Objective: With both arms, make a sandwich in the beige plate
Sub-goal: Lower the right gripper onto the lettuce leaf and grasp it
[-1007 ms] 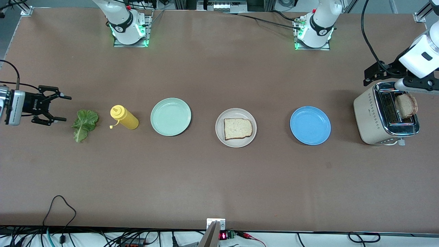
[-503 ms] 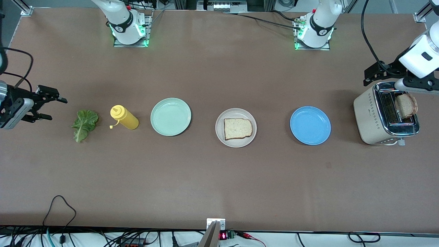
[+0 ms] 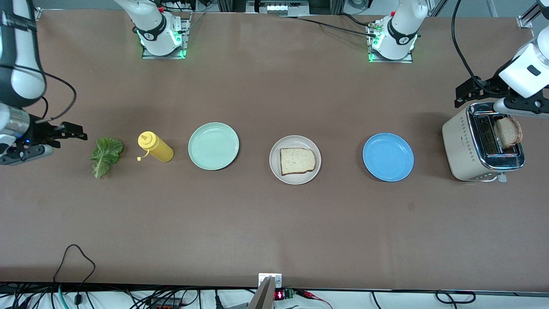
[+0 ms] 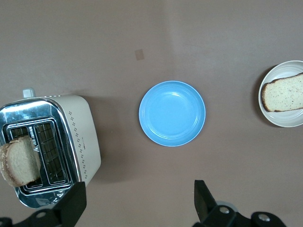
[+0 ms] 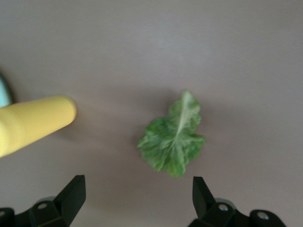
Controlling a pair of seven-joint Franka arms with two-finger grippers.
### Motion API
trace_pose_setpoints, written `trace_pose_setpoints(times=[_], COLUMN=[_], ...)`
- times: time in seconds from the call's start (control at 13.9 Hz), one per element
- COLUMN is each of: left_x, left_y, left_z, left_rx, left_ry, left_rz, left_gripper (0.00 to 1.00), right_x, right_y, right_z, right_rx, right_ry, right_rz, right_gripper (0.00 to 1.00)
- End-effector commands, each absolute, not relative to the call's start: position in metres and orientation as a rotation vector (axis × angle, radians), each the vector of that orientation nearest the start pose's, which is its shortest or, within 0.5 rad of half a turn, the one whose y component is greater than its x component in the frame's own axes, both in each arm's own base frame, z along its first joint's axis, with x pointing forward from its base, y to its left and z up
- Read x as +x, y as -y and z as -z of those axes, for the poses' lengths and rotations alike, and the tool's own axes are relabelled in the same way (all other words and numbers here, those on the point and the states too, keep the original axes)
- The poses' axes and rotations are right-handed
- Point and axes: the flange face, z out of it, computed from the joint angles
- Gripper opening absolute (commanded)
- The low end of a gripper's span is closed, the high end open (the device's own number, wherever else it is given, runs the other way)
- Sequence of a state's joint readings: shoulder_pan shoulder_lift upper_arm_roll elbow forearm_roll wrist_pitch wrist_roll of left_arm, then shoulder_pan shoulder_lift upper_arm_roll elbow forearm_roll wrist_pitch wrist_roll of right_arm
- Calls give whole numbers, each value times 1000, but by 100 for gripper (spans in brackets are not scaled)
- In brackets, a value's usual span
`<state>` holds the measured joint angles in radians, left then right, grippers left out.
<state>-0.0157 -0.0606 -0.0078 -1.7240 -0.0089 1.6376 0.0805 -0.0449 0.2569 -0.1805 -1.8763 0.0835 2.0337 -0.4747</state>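
My right gripper grabs the lettuce leaf by its pale stem point(image 3: 98, 174) next, to lay the leaf over the bread slice on the beige plate.
The beige plate point(image 3: 274, 159) point(image 4: 284, 70) lies mid-table with one bread slice point(image 3: 297, 161) point(image 4: 284, 92) flat on it. A second bread slice point(image 3: 507, 131) point(image 4: 19, 161) stands in the toaster point(image 3: 463, 146) point(image 4: 80, 137) at the left arm's end. The lettuce leaf point(image 3: 105, 155) point(image 5: 173, 139) lies on the table at the right arm's end. My right gripper point(image 3: 66, 140) point(image 5: 139, 198) hangs open beside the leaf, nothing between its fingers. My left gripper point(image 3: 484, 101) point(image 4: 140, 203) is open and empty over the table by the toaster.
A yellow squeeze bottle point(image 3: 156, 148) point(image 5: 33, 123) lies between the lettuce and a mint green plate point(image 3: 213, 146). A blue plate point(image 3: 388, 157) point(image 4: 172, 113) sits between the beige plate and the toaster. Cables run along the table's front edge.
The right arm has swung round, its upper link now in view, and its gripper has tilted while staying beside the lettuce. The left arm has not moved.
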Motion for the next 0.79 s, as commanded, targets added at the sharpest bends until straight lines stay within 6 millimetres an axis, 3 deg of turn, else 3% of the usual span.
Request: trace_pose_setpoints(times=[0.0,0.36,0.72], left_x=[535,535,535], left_y=[13,13,12], left_z=[-598,-598,-597], left_rx=[-3122,-3122,-3122], left_ry=[-193,-193,-191], left_rz=[-39,-39,-42], left_gripper=[100,100,100], right_x=[585,574,575], right_y=[126,122,129], right_z=[-316,-243,-202], right_rx=[-3135,-3178,-3207], right_ry=[229,123,123], right_rz=[-28,18,70], right_gripper=[100,100,100])
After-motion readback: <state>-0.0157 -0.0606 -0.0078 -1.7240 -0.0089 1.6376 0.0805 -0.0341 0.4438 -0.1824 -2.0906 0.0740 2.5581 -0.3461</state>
